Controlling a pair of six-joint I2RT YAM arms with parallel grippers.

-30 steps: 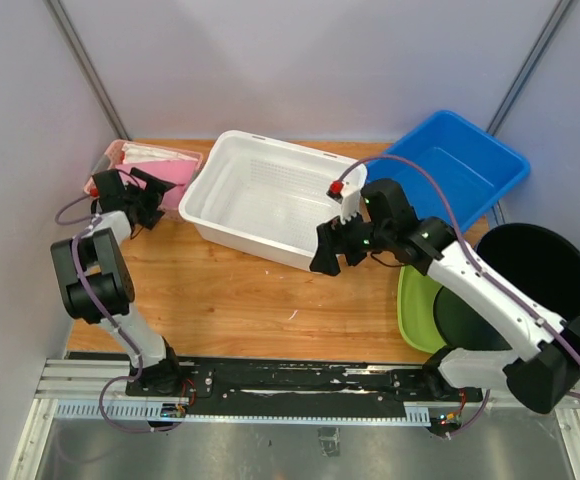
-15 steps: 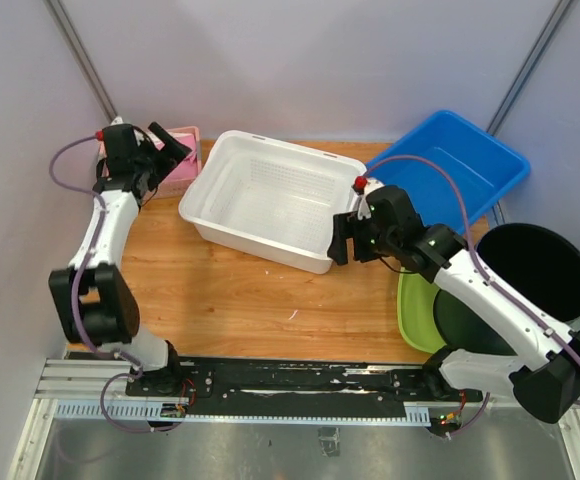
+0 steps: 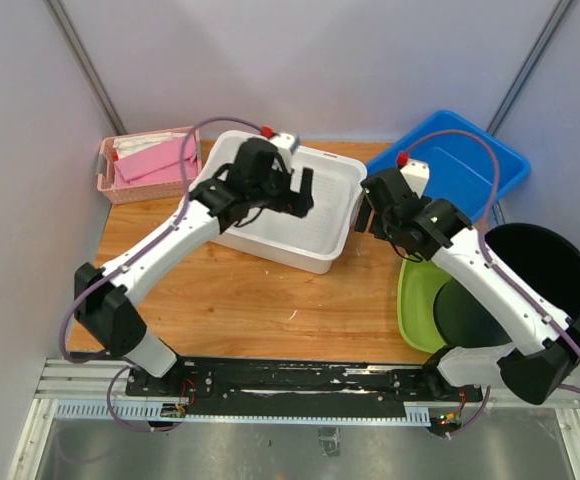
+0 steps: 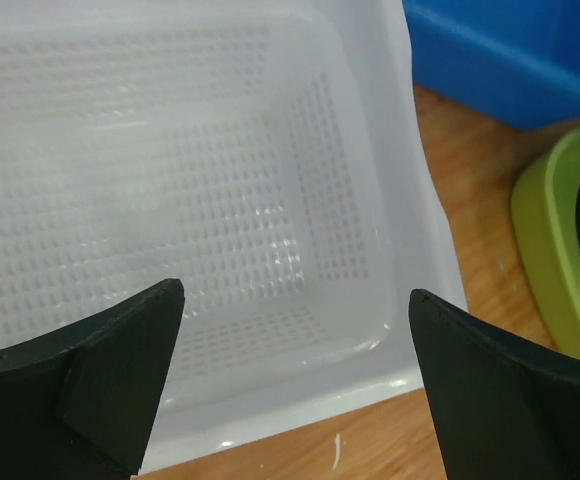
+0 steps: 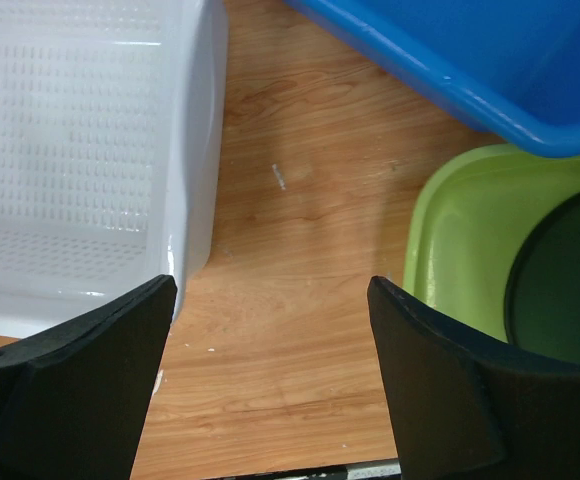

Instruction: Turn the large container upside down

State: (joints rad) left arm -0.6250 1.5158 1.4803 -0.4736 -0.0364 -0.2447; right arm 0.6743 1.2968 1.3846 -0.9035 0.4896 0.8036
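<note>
My left gripper grabs the white basket inside the large container by the basket's rim near its front corner (image 3: 335,254) (image 4: 444,292) closest to my right gripper next, to lift the basket out and swing it upside down.
The large container is white and holds a white perforated basket (image 3: 320,225) standing upright, open side up, at the back middle of the wooden table. My left gripper (image 3: 298,195) hangs open and empty over the basket's inside, near its right end. In the left wrist view the basket's mesh floor (image 4: 220,200) lies below my left gripper (image 4: 295,330). My right gripper (image 3: 368,215) is open and empty just off the basket's right end. In the right wrist view my right gripper (image 5: 270,330) is over bare wood, with the large container's wall (image 5: 195,150) at the left.
A blue bin (image 3: 470,165) stands at the back right, close behind the right gripper. A green tray (image 3: 415,300) and a black round bin (image 3: 540,265) are at the right. A pink basket (image 3: 145,165) sits at the back left corner.
My left arm has swung from the pink basket at the back left to above the white basket. My right gripper has moved back along the basket's right end.
</note>
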